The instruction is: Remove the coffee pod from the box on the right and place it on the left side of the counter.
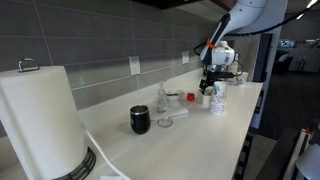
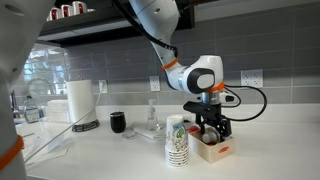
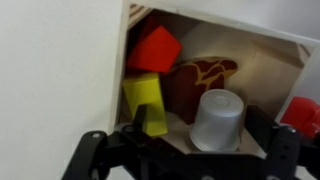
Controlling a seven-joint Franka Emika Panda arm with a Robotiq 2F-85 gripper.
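Note:
My gripper should close on the pod now, as my fingers are down on either side of the pod inside the box in the wrist view.
The low pale box (image 2: 218, 152) with orange marks stands at the far end of the off-white counter (image 2: 100, 160). In the wrist view the box (image 3: 285, 50) is open. It holds a pale grey coffee pod (image 3: 218, 120), a red piece (image 3: 153, 48), a yellow piece (image 3: 146, 98) and a brown patterned item (image 3: 200, 80). My gripper (image 3: 200, 135) reaches down into the box, open, with the pod between its fingers. The right finger is close to the pod and the left finger is apart from it. In both exterior views the gripper (image 2: 208, 128) (image 1: 210, 85) hangs right over the box.
A stack of patterned paper cups (image 2: 177, 140) (image 1: 217, 100) stands next to the box. Further along the counter (image 1: 190, 140) are a soap dispenser (image 2: 152, 120), a black mug (image 2: 118, 122) (image 1: 140, 120) and a paper towel roll (image 2: 80, 100) (image 1: 40, 120). A tiled wall runs behind.

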